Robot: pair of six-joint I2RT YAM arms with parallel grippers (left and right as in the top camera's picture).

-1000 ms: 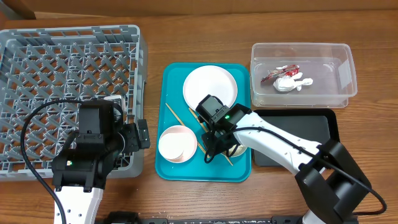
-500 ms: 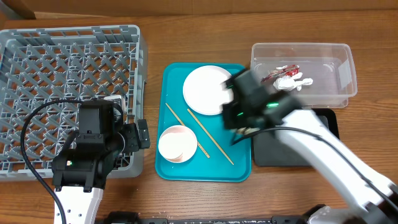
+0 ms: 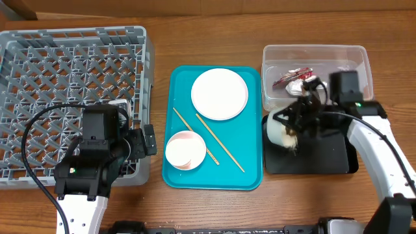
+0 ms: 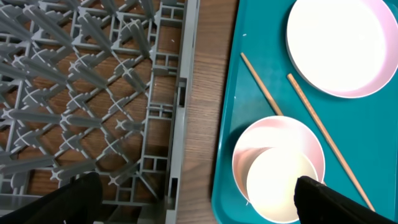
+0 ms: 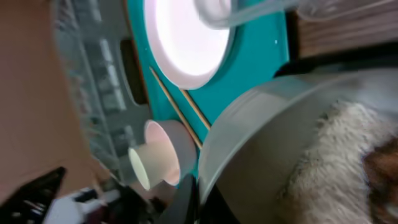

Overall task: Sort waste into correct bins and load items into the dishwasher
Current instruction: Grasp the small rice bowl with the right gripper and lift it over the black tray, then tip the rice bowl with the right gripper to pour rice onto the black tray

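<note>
The rim of the grey-and-white bowl (image 3: 279, 130) tilts over the black tray with rice inside, so it's too early to let go. The robot's right gripper needs to keep holding the bowl and move about 7 cm to the right and about 2 cm up first, then let go of it at the black tray.
My right gripper (image 3: 296, 123) is shut on the rim of the grey-and-white bowl (image 3: 279, 130) and holds it tilted over the left end of the black tray (image 3: 325, 161). In the right wrist view the bowl (image 5: 261, 118) holds white rice (image 5: 336, 155) and a brown morsel (image 5: 382, 168). The clear tub (image 3: 315, 47) holds the red wrapper (image 3: 289, 77) and white tissue (image 3: 302, 88). The white plate (image 3: 220, 93) and the pink bowl (image 3: 185, 151) with the white cup (image 4: 277, 183) inside sit on the teal tray (image 3: 182, 84). My left gripper (image 3: 146, 140) is open and empty between the rack and the teal tray.
The grey dish rack (image 3: 65, 78) fills the left side, with my left arm over its front right corner. Two wooden chopsticks (image 3: 221, 146) lie diagonally on the teal tray. The tub stands just behind the black tray at the right.
My right gripper lifted the grey-and-white bowl off the teal tray and carried it right, over the black tray, tilted. The left arm has not moved.
</note>
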